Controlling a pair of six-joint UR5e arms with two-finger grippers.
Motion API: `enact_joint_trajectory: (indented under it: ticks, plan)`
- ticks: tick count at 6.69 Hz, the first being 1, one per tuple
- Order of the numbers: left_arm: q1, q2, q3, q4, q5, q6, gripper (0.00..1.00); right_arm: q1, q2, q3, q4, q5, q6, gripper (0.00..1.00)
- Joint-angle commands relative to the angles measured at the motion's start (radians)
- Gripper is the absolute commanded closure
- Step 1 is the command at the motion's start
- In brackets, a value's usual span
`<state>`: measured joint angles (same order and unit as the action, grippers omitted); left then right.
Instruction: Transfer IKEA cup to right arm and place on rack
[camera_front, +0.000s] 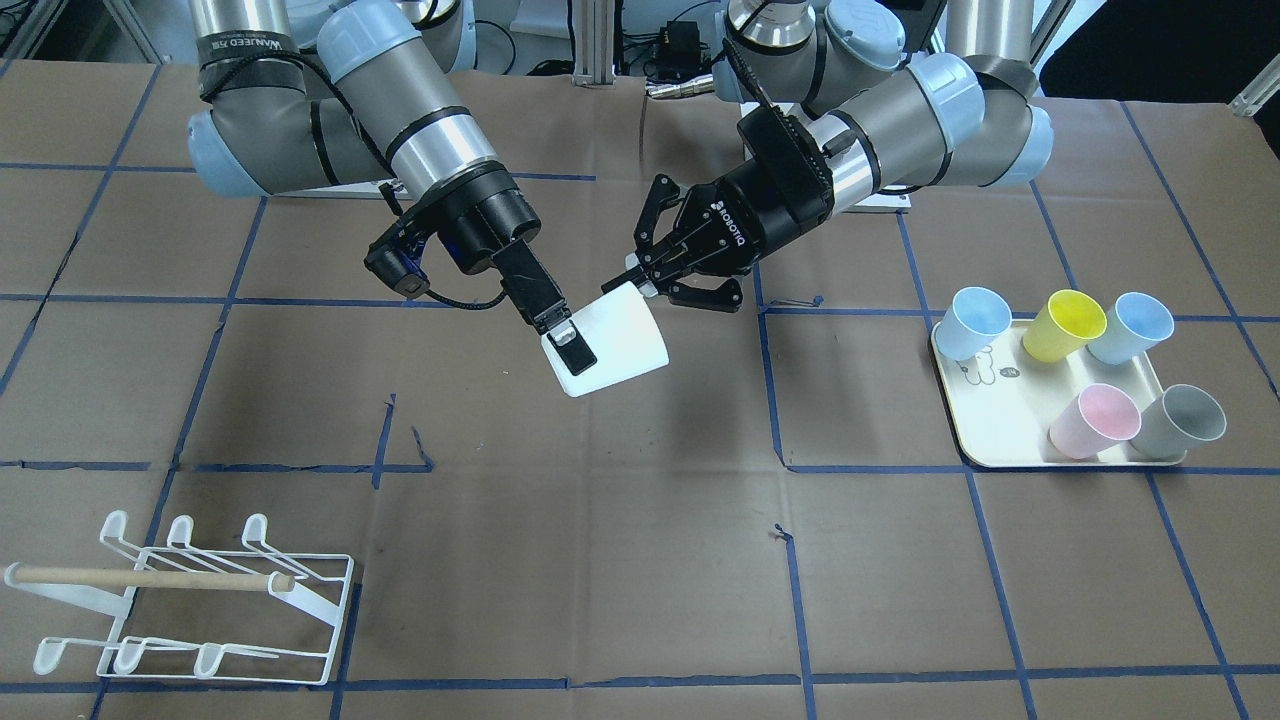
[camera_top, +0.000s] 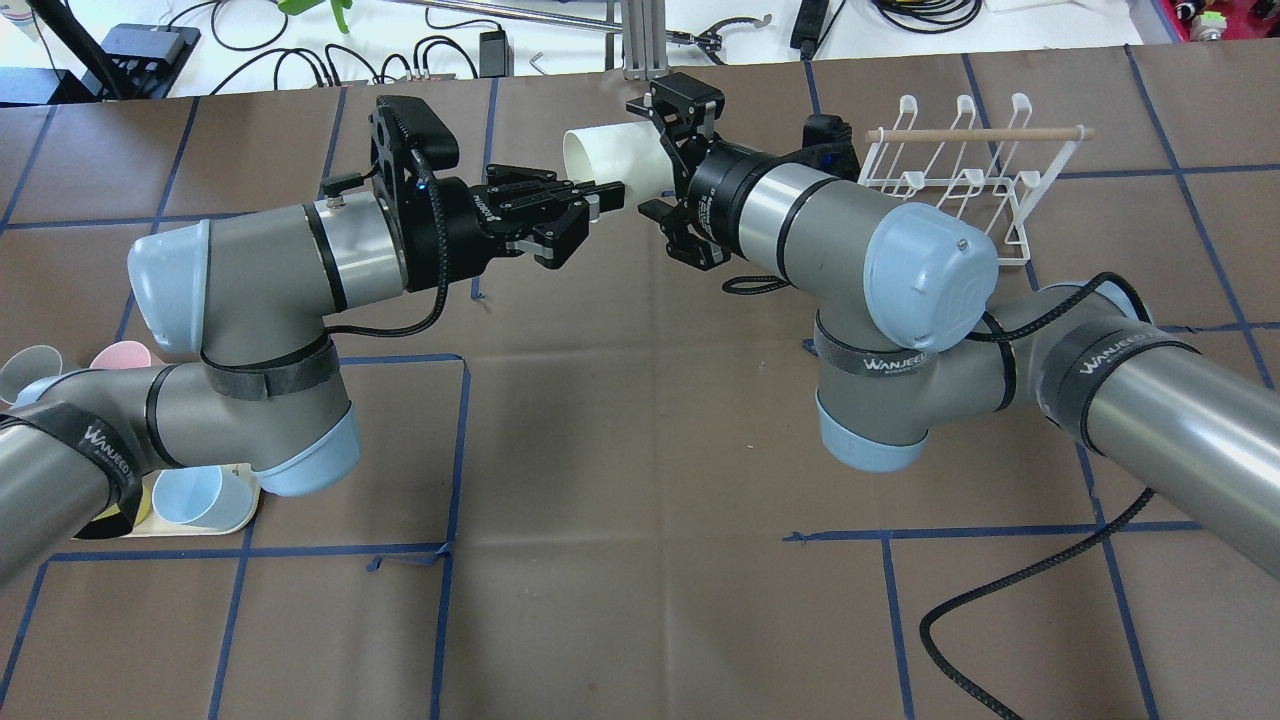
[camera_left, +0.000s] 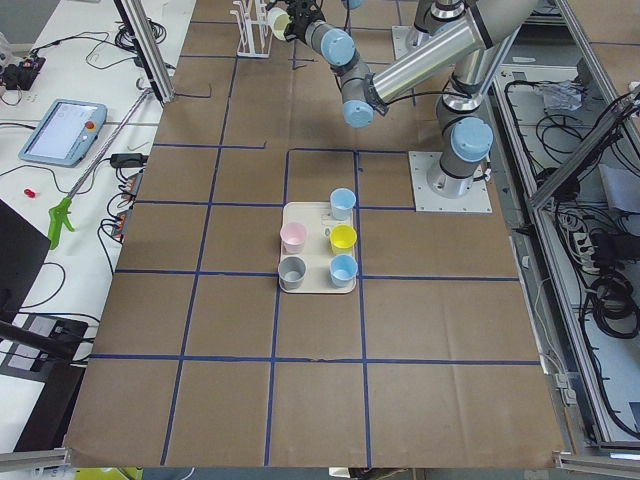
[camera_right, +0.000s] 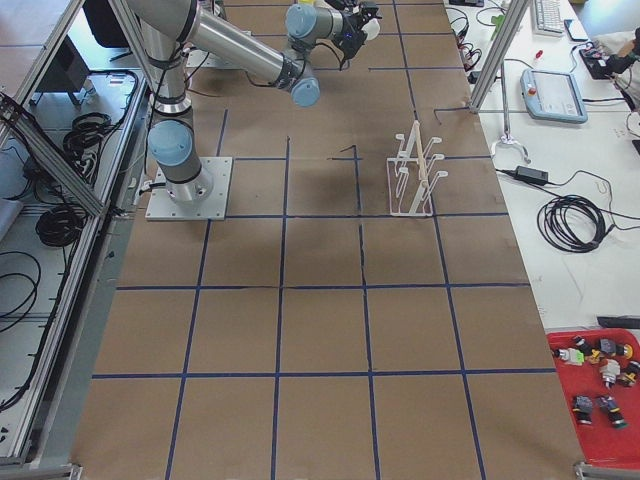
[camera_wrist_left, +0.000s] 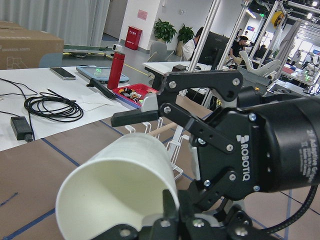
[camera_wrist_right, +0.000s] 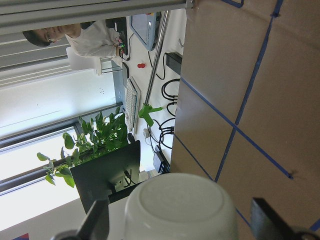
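Note:
Next, my right gripper grabs the white cup by its base end (camera_front: 561, 368), to take it over and place it on the rack (camera_front: 180, 600).
A white cup (camera_front: 612, 340) hangs sideways in the air between both arms. My left gripper (camera_front: 640, 280) is shut on its rim, one finger inside the mouth; the mouth shows in the lower left of the left wrist view (camera_wrist_left: 117, 192). My right gripper (camera_front: 585, 350) is open and straddles the cup's base end. The right wrist view shows the cup's base (camera_wrist_right: 180, 205) with a gap to the fingers (camera_wrist_right: 95, 222) on each side. In the overhead view the cup (camera_top: 610, 152) lies between the left gripper (camera_top: 600, 195) and right gripper (camera_top: 650, 158). The white wire rack (camera_front: 180, 600) with its wooden dowel stands empty on the table on my right.
A cream tray (camera_front: 1005, 425) on my left side holds several coloured cups: two blue, a yellow (camera_front: 1065, 325), a pink and a grey. The rack (camera_top: 960, 170) stands just beyond my right forearm. A black cable (camera_top: 1010, 600) hangs in the air from my right arm.

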<state>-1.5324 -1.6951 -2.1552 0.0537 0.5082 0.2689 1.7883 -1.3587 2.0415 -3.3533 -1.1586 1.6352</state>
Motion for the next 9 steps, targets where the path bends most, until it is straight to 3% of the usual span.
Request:
enact_joint_trajectory:
  ticks: [1,2,4,6,7,8,9]
  plan:
    - [0.000,0.002,0.000,0.002,0.001,0.000,0.89,0.005,0.006,-0.018,0.002,-0.001,0.002,0.00]
    - [0.000,0.002,0.002,0.002,0.001,-0.008,0.89,0.005,0.006,-0.015,0.002,-0.001,0.002,0.01]
    - [0.000,0.000,0.002,0.003,0.001,-0.011,0.89,0.005,0.006,-0.014,0.003,0.002,-0.003,0.31]
    - [0.000,0.002,0.002,0.003,0.001,-0.014,0.88,0.002,0.006,-0.014,0.002,0.005,-0.008,0.51]
    - [0.000,0.000,0.002,0.003,0.001,-0.017,0.79,0.002,0.006,-0.012,0.003,0.010,-0.009,0.55]
    - [0.000,0.005,0.003,0.003,0.001,-0.054,0.57,0.002,0.006,-0.012,0.003,0.010,-0.008,0.56]
    - [0.002,0.005,0.005,0.005,0.000,-0.074,0.20,0.002,0.006,-0.012,0.002,0.011,-0.008,0.58]
